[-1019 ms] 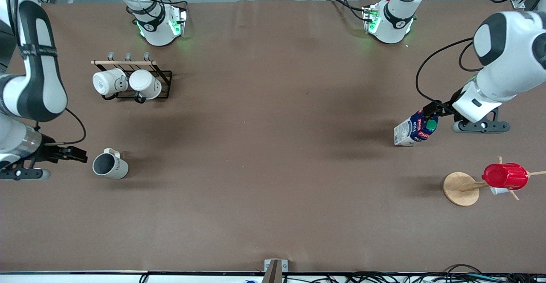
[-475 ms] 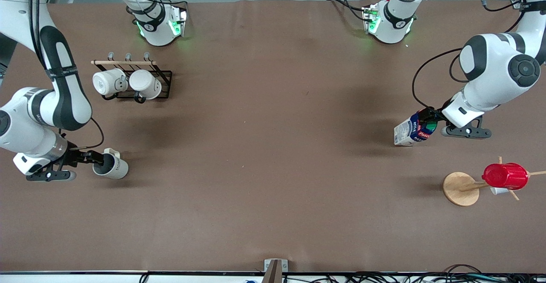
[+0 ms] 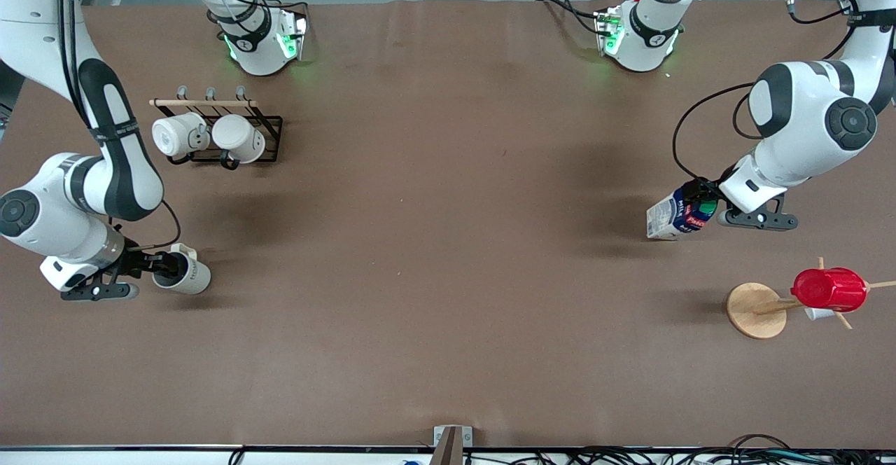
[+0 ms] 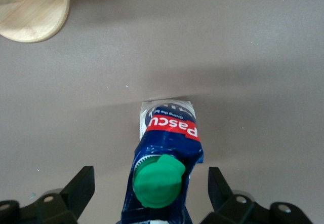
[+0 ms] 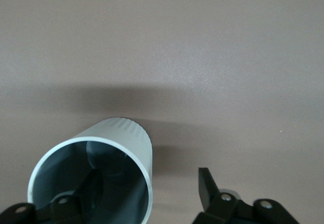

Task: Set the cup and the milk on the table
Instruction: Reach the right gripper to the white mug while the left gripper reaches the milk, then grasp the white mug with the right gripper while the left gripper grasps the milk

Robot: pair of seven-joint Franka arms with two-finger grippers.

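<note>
My left gripper should grab the milk carton by its green-capped top (image 3: 703,208) (image 4: 159,181) next. Then it can place the milk carton on the tabletop.
The pale grey cup (image 3: 190,277) stands upright on the brown table (image 3: 448,255) toward the right arm's end. My right gripper (image 3: 165,267) is open astride its rim. One finger sits inside the dark hollow of the cup (image 5: 101,153). The other finger (image 5: 207,186) stands outside, apart from the wall. The blue and white milk (image 3: 673,217) with its green cap (image 4: 158,181) stands on the table toward the left arm's end. My left gripper (image 3: 701,203) is open around its top, and both fingers (image 4: 83,183) keep a gap from the carton.
A black rack (image 3: 269,129) with two white mugs stands farther from the front camera than the cup. A wooden stand (image 3: 756,309) carrying a red ribbed cup (image 3: 829,290) stands nearer to the camera than the milk. Its round base (image 4: 30,3) shows in the left wrist view.
My right gripper came down to the cup and put one finger into its mouth. My left gripper came down over the milk's top.
</note>
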